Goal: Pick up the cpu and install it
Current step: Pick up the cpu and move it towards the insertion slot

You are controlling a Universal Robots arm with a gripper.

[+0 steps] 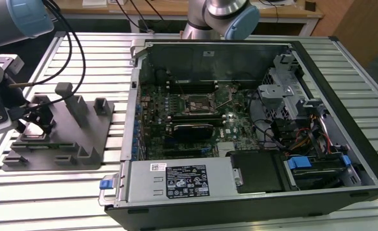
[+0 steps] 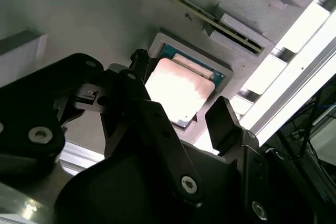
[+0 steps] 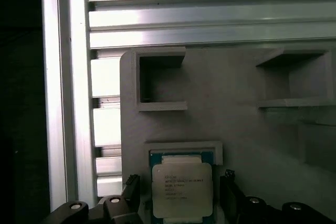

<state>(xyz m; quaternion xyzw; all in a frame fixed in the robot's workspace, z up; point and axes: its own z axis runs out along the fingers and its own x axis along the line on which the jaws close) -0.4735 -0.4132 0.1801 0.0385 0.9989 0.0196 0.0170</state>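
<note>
My gripper grips the cpu by its two open side edges next, where the fingertips fit, since the holder's raised edges wrap the cpu's ends.
The cpu (image 3: pixel 182 190), a square chip with a silvery top plate, lies flat in a shallow square pocket of the grey holder block (image 3: pixel 231 124). In the second wrist view the cpu (image 2: pixel 178 90) looks pale and glossy. My gripper (image 3: pixel 181 199) hangs just above it, open, with one black finger (image 3: pixel 132 191) on each side and a small gap to the chip's edges. The gripper (image 2: pixel 181 103) straddles the chip the same way in the second wrist view. In the exterior view the gripper (image 1: pixel 40 126) is low over the holder block (image 1: pixel 67 144) at that view's left.
An open computer case (image 1: pixel 343 91) lies on the slatted metal table (image 1: pixel 93 53) at the exterior view's right. Its motherboard socket (image 1: pixel 198 103) sits mid-board. Upright posts (image 1: pixel 67 96) rise from the holder block close to the gripper. Cables (image 1: pixel 73 43) hang from the arm.
</note>
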